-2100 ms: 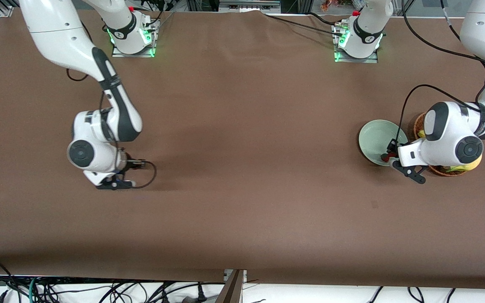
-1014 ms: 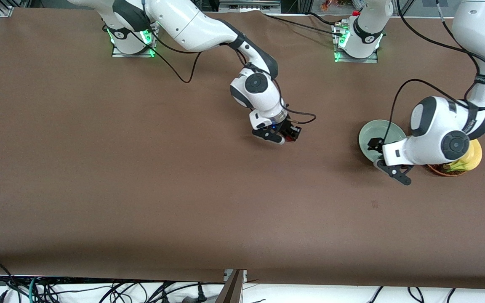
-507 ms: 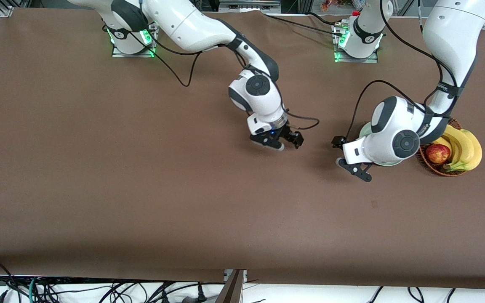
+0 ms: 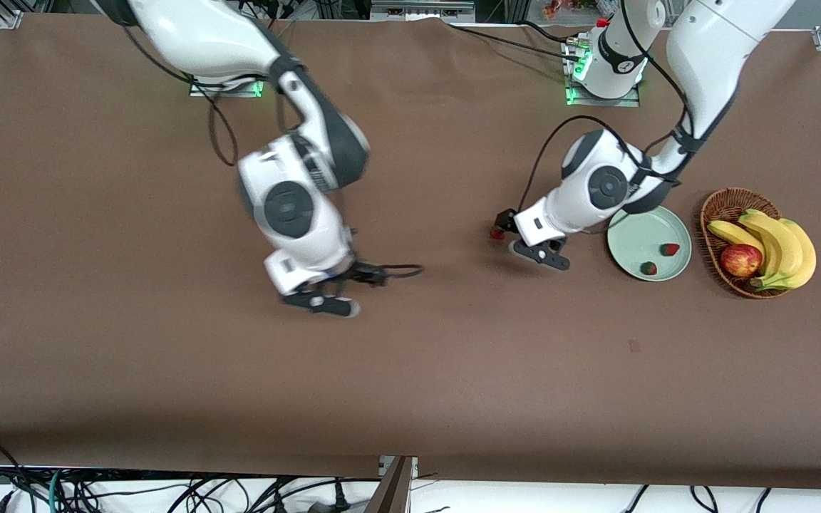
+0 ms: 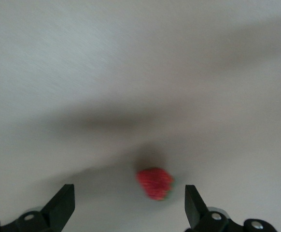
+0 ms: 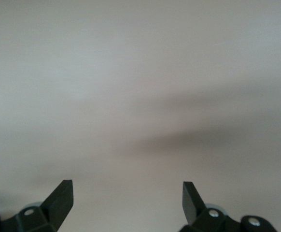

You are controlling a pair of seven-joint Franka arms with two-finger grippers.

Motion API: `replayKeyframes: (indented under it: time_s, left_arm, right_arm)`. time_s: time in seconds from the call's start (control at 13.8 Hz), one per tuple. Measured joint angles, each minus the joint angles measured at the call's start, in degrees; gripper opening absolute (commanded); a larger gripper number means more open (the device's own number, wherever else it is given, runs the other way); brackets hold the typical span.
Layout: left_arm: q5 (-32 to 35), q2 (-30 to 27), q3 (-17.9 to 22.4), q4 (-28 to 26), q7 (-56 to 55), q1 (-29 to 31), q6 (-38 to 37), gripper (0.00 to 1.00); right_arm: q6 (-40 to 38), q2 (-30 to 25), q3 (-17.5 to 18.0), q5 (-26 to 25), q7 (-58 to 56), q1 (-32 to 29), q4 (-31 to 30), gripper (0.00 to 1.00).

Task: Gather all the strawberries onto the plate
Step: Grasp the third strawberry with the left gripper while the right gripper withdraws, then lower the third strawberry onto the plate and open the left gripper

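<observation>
My left gripper's fingers are still above the strawberry in the left wrist view, so closing now would miss the strawberry. It lowers, before it closes.
The pale green plate (image 4: 635, 231) lies beside the basket and holds two strawberries (image 4: 669, 249) (image 4: 648, 268). A third strawberry (image 4: 497, 233) lies on the brown table, off the plate toward the right arm's end. My left gripper (image 4: 509, 231) is open right over it. In the left wrist view the berry (image 5: 155, 183) lies between and just ahead of the open fingers (image 5: 63, 205), untouched; the gripper (image 5: 128, 205) holds nothing. My right gripper (image 4: 362, 276) is open and empty over bare table near the middle; its wrist view (image 6: 126, 200) shows only cloth.
A brown wicker basket (image 4: 711, 206) with bananas (image 4: 781, 246) and a red-yellow apple (image 4: 740, 259) stands beside the plate at the left arm's end. The arm bases (image 4: 225, 78) (image 4: 603, 71) stand along the table's edge farthest from the front camera.
The right gripper left the strawberry on the table near the middle and pulled back toward its own end. The left gripper swung from over the plate to over that berry.
</observation>
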Motion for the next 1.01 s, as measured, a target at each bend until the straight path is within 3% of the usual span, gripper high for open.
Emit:
replayKeyframes:
  time_s: [0.22, 0.43, 0.58, 0.72, 0.87, 1.01]
  left_arm:
    - [2.7, 0.0, 0.4, -0.6, -8.0, -5.3, 1.5, 1.00]
    - [8.5, 0.3, 2.3, -0.7, -9.1, -5.7, 1.5, 0.85]
    - [11.2, 0.8, 3.2, -0.7, -9.1, -5.6, 1.7, 0.62]
    - [12.1, 1.7, 3.2, -0.5, -9.1, -5.6, 2.2, 0.24]
    - [12.1, 2.8, 3.2, -0.4, -9.1, -5.7, 3.3, 0.04]
    - [12.1, 3.2, 3.3, 0.2, -9.1, -5.5, 3.5, 0.02]
  right_arm:
    - [-10.3, -8.8, -0.1, -0.6, -15.2, -9.5, -5.3, 1.00]
    - [-16.1, -17.5, -0.1, -2.7, -27.1, -18.2, -9.2, 1.00]
    - [-20.1, -23.2, -0.1, -3.7, -28.7, -20.3, -10.8, 1.00]
    - [-24.5, -28.7, 0.0, -3.8, -28.6, -20.8, -11.7, 1.00]
    - [-26.9, -32.6, 0.0, -3.8, -28.6, -21.4, -12.7, 1.00]
    - [-27.0, -34.4, 0.0, -3.8, -28.6, -22.3, -13.1, 1.00]
